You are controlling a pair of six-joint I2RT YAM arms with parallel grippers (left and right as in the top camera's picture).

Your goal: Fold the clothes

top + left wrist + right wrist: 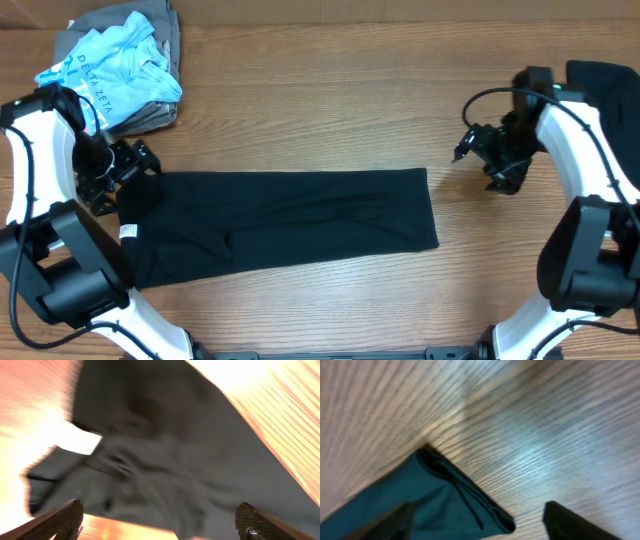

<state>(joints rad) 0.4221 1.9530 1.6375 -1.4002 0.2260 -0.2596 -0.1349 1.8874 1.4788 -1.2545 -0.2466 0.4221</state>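
I need to take hold of the black T-shirt with my right gripper next, by its folded end edge (432, 209), farthest from the white tag (128, 231), to fold that end inward.
The clothes being folded are a black T-shirt (285, 225), lying as a long flat band across the middle of the table, with a small white tag (128, 231) near its left end. My left gripper (138, 166) hovers at that left end. In the left wrist view its jaws (160, 527) stand wide open over the rumpled black fabric (170, 450), holding nothing. My right gripper (468, 148) is just beyond the shirt's right end, apart from it. The right wrist view shows it (480, 527) open above a folded corner of the shirt (450, 505), which looks teal there.
A heap of other garments, light blue on grey (115, 65), sits at the back left corner. A dark garment (605, 85) lies at the back right edge behind the right arm. Bare wooden tabletop (320, 90) stretches behind the shirt.
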